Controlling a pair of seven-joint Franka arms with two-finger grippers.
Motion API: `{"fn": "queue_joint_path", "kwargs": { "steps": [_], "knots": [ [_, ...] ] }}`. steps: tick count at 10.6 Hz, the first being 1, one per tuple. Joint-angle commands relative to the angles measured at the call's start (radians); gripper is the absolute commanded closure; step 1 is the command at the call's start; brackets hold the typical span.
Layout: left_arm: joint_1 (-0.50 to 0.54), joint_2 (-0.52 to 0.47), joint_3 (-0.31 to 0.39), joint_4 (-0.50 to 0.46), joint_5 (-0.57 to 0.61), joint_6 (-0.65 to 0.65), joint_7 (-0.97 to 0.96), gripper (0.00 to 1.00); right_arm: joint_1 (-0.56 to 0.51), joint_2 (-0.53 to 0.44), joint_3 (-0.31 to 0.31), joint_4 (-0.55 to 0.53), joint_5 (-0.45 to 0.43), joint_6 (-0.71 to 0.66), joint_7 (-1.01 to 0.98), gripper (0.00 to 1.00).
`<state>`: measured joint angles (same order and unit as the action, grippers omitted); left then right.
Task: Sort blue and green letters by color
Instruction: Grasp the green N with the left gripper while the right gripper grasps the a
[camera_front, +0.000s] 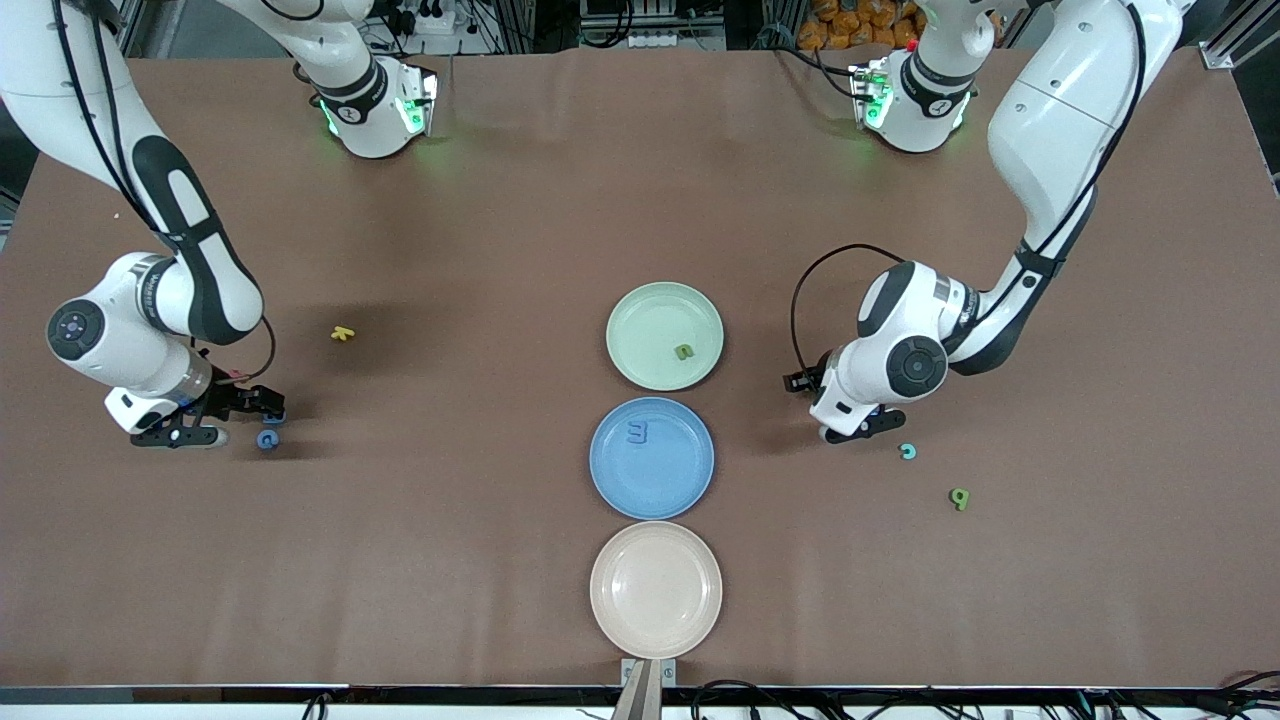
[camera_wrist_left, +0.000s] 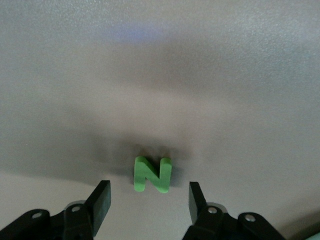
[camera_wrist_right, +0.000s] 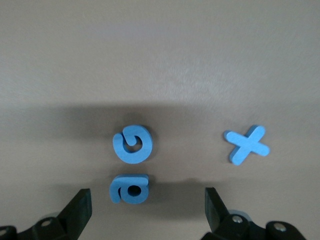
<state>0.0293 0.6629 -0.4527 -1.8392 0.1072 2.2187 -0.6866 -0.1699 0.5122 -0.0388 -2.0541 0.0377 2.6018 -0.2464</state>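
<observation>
Next, my right gripper takes the curled blue letter by its round loop and hooked tail and brings it onto the blue plate (camera_front: 651, 470).
My left gripper (camera_wrist_left: 150, 200) hangs open low over the table, and a green letter N (camera_wrist_left: 152, 174) lies flat just ahead of its fingertips. From the front, that hand (camera_front: 855, 425) hides the N. A teal letter (camera_front: 907, 451) and a green letter (camera_front: 960, 498) lie beside it, nearer the front camera. My right gripper (camera_wrist_right: 147, 205) is open over three blue letters: a curled one (camera_wrist_right: 129, 188) close to its fingertips, another curled one (camera_wrist_right: 132, 143) and an X (camera_wrist_right: 247, 145). One blue letter (camera_front: 267, 438) shows beside the right gripper (camera_front: 235, 420).
Three plates stand in a row mid-table. The green plate (camera_front: 640, 320) holds a green letter (camera_front: 683, 351), the blue plate (camera_front: 670, 480) holds a blue letter (camera_front: 638, 432), and the beige plate (camera_front: 655, 590) is nearest the front camera. A yellow letter (camera_front: 343, 333) lies toward the right arm's end.
</observation>
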Motion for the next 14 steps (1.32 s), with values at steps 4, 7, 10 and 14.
{"fn": "queue_joint_path", "kwargs": {
  "steps": [4, 7, 10, 14],
  "knots": [
    [0.004, 0.021, -0.001, 0.011, 0.055, 0.004, 0.004, 0.30, -0.010, 0.031, 0.016, -0.047, 0.002, 0.090, 0.045, 0.36],
    [0.004, 0.030, -0.001, 0.015, 0.055, 0.007, 0.007, 0.34, -0.006, 0.029, 0.019, -0.047, 0.002, 0.089, 0.076, 0.67],
    [0.004, 0.040, -0.001, 0.024, 0.055, 0.013, 0.007, 0.62, -0.005, 0.029, 0.042, -0.043, 0.002, 0.087, 0.160, 0.73],
    [0.004, 0.035, -0.003, 0.029, 0.052, 0.013, -0.013, 1.00, -0.003, 0.012, 0.046, -0.037, 0.002, 0.069, 0.162, 0.80]
  ]
}}
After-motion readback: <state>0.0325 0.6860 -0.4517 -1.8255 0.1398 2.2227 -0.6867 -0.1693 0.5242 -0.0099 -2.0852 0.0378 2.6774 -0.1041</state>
